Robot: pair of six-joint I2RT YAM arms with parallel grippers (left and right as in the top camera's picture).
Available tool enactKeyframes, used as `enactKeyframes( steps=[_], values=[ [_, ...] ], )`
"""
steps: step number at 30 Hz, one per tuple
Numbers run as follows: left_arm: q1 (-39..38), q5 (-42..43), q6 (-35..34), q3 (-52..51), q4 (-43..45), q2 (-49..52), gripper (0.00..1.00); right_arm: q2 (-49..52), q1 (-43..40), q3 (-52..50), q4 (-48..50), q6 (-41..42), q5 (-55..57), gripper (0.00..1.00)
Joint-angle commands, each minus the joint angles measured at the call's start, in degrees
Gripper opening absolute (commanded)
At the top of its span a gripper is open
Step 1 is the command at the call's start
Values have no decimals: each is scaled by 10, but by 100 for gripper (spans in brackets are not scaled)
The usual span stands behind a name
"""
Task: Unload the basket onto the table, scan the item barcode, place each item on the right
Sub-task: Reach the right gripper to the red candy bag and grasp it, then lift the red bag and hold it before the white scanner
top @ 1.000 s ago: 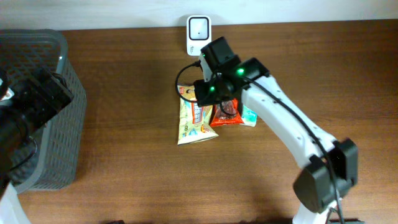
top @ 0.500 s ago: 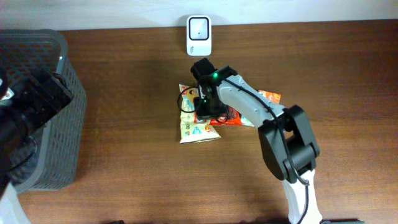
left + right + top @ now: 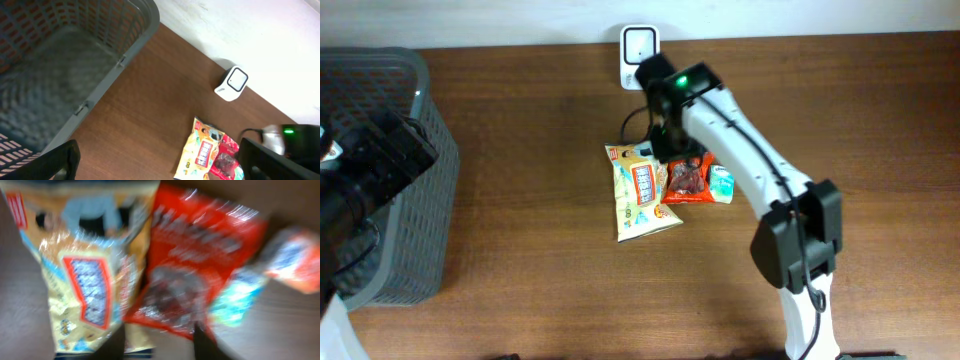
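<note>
My right gripper picks up the red packet from above by its clear-window end next, leaving the packet's bottom free for barcode scanning.
Four snack packets lie together on the table: a yellow bag (image 3: 640, 190), a red packet (image 3: 686, 178), a small teal packet (image 3: 722, 183) and a small orange-and-white one. No barcode shows on them. The white scanner (image 3: 639, 45) stands at the back edge. My right gripper (image 3: 670, 148) hovers over the packets' far ends. In the blurred right wrist view its gripper (image 3: 160, 347) is open, with the yellow bag (image 3: 85, 275) and red packet (image 3: 192, 265) lying below and nothing gripped. My left gripper (image 3: 162, 167) is open, high above the table's left side, near the basket.
A grey mesh basket (image 3: 380, 170) fills the left side, also in the left wrist view (image 3: 75, 65). The scanner (image 3: 231, 83) sits by the wall there. A black cable (image 3: 625, 130) loops beside the packets. Bare wood lies between the basket and the packets.
The right jaws were shut and have parted. The right wrist has drawn back toward the scanner. The yellow bag now lies slightly nearer the front and turned a little.
</note>
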Motion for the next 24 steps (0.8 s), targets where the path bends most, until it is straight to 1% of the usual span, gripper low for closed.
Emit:
enactKeyframes(
  steps=[1,2,3,6,8,15,20,21,24],
  values=[
    [2,-3,-5,3,0,-3,99,-12,-42,6,-8,-35,36,65],
    [2,-3,-5,3,0,-3,99,-9,-53,-6,-6,-49,16,72],
    [2,-3,-5,3,0,-3,99,-5,-61,-16,-5,-66,-7,74],
    [2,-2,-5,3,0,-3,99,7,-75,-38,-1,-117,-89,75],
    [2,-3,-5,3,0,-3,99,15,-74,-62,7,-135,-101,75],
    [2,-3,-5,3,0,-3,99,17,-74,-144,70,-134,-106,75],
    [2,-3,-5,3,0,-3,99,17,-71,-201,120,-135,-154,74],
    [2,-3,-5,3,0,-3,99,17,-69,-210,130,-134,-156,72],
    [2,-3,-5,3,0,-3,99,17,-62,-227,157,-134,-156,54]
  ],
)
